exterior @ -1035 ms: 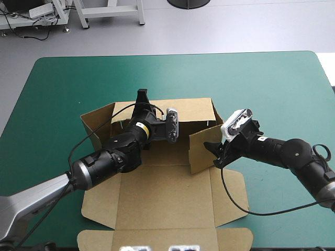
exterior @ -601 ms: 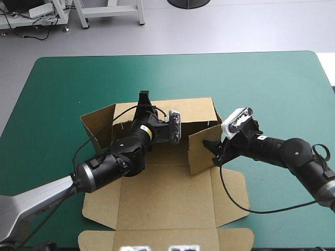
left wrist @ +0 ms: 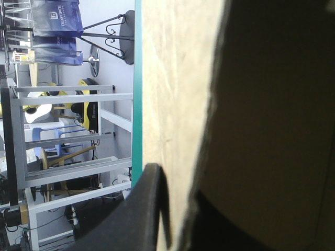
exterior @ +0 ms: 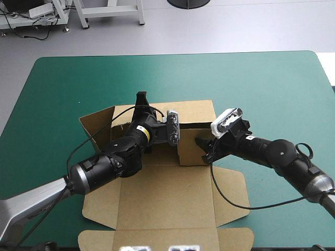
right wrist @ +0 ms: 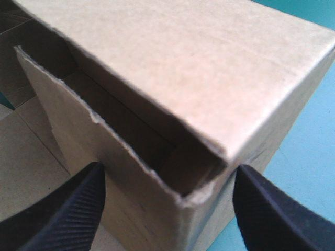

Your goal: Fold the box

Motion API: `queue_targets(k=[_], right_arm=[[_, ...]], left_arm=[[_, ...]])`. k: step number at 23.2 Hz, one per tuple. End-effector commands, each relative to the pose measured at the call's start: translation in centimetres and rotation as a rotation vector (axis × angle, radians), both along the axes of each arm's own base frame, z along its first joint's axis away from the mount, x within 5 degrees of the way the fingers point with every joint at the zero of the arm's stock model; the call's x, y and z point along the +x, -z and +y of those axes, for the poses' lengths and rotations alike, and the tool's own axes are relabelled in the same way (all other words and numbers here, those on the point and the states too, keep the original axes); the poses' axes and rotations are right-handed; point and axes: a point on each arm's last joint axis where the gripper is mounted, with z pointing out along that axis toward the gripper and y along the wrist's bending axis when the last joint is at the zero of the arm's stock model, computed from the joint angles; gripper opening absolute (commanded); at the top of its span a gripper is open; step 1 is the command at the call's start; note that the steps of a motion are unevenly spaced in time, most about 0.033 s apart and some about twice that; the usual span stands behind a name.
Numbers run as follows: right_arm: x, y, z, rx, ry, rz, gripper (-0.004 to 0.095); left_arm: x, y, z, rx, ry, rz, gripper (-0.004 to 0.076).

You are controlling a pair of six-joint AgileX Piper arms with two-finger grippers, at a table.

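The top edge of the box's side is beside the box's turned-in flap. My right gripper should grab that edge next to fold the box into shape.
The brown box lies mid-table with its back wall and left wall raised. My left gripper sits at the top of the back wall. In the left wrist view one black finger presses against the board, and the other is hidden behind it. My right gripper is open against the right side flap, which stands turned in toward the back wall. In the right wrist view the box's corner and that flap fill the space between its wide-apart fingers.
The box's lid and its small flaps lie flat toward the table's near edge. The teal-green cover shows bare beyond the box and on both sides of it.
My right gripper has moved left, swinging the right side flap inward toward the back wall. The left gripper stays at the back wall with only small shifts.
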Motion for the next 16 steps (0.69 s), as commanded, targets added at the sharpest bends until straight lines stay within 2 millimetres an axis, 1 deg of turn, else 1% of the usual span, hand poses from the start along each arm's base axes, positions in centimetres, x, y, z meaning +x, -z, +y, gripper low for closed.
queue_targets(k=[1, 5, 6, 9, 11, 16], right_arm=[[0.6, -1.1, 0.1, 0.053, 0.063, -0.024, 0.0563], [1.0, -1.0, 0.1, 0.097, 0.098, 0.003, 0.0532], [0.9, -0.9, 0.3, 0.119, 0.094, 0.026, 0.0502], [0.4, -0.8, 1.1, 0.141, 0.051, 0.058, 0.0358], [0.1, -0.8, 1.7, 0.143, 0.033, 0.060, 0.0239], [-0.1, 0.1, 3.0, 0.120, -0.010, 0.081, 0.0057]], left_arm=[[-1.1, -0.9, -0.8, -0.136, 0.046, 0.062, 0.0015], [-1.4, -1.4, -0.7, -0.134, 0.061, 0.059, 0.0015], [-1.3, -1.5, -0.7, -0.140, 0.062, 0.056, 0.0015], [-1.4, -2.3, -1.1, -0.190, 0.069, 0.079, 0.0015], [-1.6, -2.1, -1.2, -0.196, 0.084, 0.109, 0.0015], [-1.8, -1.9, -1.2, -0.181, 0.094, 0.134, 0.0015]])
